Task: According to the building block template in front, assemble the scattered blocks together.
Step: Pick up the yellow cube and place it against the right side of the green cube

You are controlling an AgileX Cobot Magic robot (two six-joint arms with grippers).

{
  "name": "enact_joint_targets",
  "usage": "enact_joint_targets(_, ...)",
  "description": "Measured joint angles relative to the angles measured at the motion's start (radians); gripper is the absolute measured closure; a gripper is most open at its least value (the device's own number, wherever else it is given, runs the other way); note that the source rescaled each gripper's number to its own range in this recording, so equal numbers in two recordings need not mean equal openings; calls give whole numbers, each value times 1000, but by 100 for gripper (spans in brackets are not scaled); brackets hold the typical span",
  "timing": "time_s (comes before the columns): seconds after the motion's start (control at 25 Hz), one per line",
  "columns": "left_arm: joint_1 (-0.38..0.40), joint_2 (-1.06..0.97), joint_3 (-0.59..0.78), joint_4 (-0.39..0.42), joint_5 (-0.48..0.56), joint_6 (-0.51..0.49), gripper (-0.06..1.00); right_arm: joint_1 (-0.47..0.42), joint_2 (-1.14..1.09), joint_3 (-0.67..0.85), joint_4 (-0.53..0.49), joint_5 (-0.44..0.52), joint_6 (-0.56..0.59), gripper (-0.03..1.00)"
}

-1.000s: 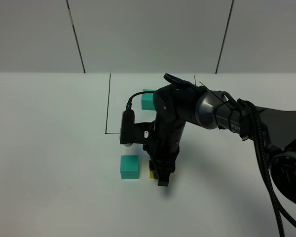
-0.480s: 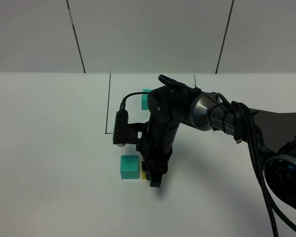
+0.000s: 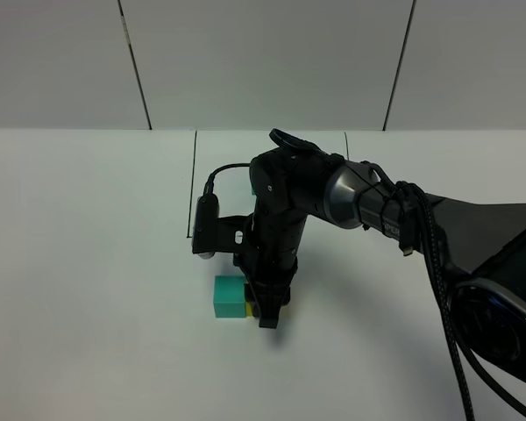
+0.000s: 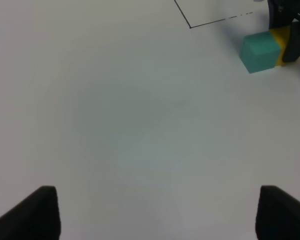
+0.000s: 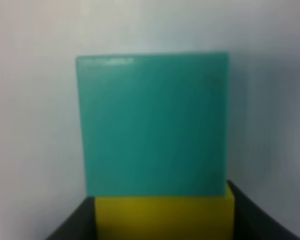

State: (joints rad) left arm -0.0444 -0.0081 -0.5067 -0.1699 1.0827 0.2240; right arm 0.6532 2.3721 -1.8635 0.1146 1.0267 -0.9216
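The yellow cube's lower edge (image 3: 252, 314) touches the table level with the bottom of the teal cube, so the robot's right gripper will let go of the yellow cube.
The teal cube (image 3: 230, 296) rests on the white table. The yellow cube (image 3: 251, 309) sits against its right side, mostly hidden by my right gripper (image 3: 267, 314), which is shut on it from above. In the right wrist view the yellow cube (image 5: 162, 217) sits between the dark fingers (image 5: 72, 227) and touches the teal cube (image 5: 152, 125). The left wrist view shows the teal cube (image 4: 260, 51), the yellow cube (image 4: 280, 37) and the right gripper (image 4: 295, 42) far off. My left gripper (image 4: 160, 215) is open and empty over bare table. The template is hidden behind the right arm.
A thin black outline (image 3: 193, 189) marks a rectangle on the table behind the cubes; its corner shows in the left wrist view (image 4: 191, 26). A white panelled wall (image 3: 263, 61) stands at the back. The right arm's cable (image 3: 451, 298) hangs at the right.
My right gripper has moved left with the yellow cube, closing the gap until the yellow cube touches the teal cube. The teal cube has stayed put.
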Motion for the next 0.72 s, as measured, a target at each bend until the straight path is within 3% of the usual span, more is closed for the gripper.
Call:
enact_joint_targets(0.4,0,0,0,0,0,0,-4,0,2,0,1,-3,0,95)
enact_joint_targets(0.48,0,0,0,0,0,0,-4,0,3,0,5,-5,5,89)
enact_joint_targets(0.6,0,0,0,0,-1,0,-4,2,5,0,13,-5,6,50)
enact_joint_targets(0.72,0,0,0,0,-2,0,-4,2,-6,1,13,1,21,3)
